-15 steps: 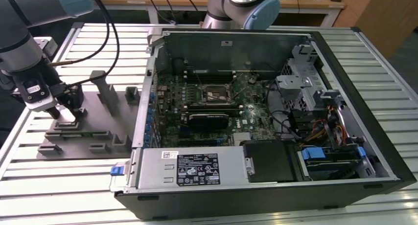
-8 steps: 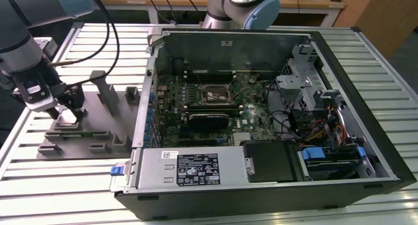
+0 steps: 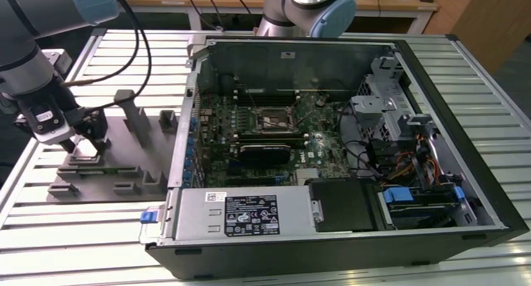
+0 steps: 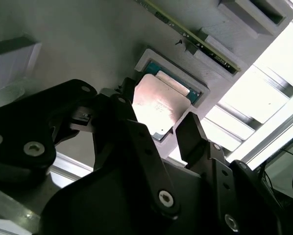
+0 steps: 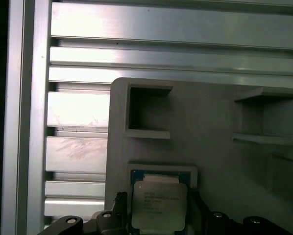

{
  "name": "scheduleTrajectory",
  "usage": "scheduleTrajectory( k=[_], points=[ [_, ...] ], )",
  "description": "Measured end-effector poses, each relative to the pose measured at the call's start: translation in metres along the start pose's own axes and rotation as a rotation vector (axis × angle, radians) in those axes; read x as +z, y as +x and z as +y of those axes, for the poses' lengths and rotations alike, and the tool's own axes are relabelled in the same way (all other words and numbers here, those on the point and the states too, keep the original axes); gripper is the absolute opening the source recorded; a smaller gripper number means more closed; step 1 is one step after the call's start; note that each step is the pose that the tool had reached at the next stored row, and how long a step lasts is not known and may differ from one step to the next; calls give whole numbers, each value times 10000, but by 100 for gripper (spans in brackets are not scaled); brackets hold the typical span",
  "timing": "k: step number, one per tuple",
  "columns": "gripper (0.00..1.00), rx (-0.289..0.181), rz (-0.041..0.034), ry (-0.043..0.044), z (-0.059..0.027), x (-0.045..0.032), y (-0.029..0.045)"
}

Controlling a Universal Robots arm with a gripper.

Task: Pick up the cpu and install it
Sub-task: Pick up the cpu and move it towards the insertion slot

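Next, my gripper grabs the chip by its open side edges, since the tray's raised side (image 5: 162, 167) hugs the chip's end and corners.
The cpu (image 4: 155, 104) (image 5: 158, 204), a small square chip with a silvery top plate, lies flat in a shallow pocket of the grey plastic tray (image 3: 124, 171) at the exterior view's left. My gripper (image 3: 84, 146) (image 4: 156, 116) (image 5: 158, 197) is lowered over that pocket. It is open, with one dark finger (image 4: 121, 100) on each side of the chip and close to its edges. The chip rests in the pocket and is not lifted. The square metal-framed socket (image 3: 274, 119) sits on the motherboard inside the open computer case (image 3: 332, 236), well away towards the exterior view's right.
Upright grey posts (image 3: 131, 115) rise from the tray just beside my wrist. Empty recesses (image 5: 147, 110) lie in the tray near the chip. The case's tall wall (image 3: 193, 112) stands between tray and socket. Cables hang from my arm. A slatted aluminium table (image 3: 74, 236) carries everything.
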State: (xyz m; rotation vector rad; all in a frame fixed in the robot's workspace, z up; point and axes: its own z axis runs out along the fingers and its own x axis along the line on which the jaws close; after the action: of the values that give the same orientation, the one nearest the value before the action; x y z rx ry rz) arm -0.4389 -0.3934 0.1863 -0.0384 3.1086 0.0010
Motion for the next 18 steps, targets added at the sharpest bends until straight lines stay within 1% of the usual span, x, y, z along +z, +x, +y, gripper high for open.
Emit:
scheduleTrajectory(
  k=[9,14,18],
  points=[
    [61,-12,-1,-34,-1,22,1],
    [61,-11,-2,-76,-1,36,1],
    [61,-11,0,-83,-1,48,2]
  ],
)
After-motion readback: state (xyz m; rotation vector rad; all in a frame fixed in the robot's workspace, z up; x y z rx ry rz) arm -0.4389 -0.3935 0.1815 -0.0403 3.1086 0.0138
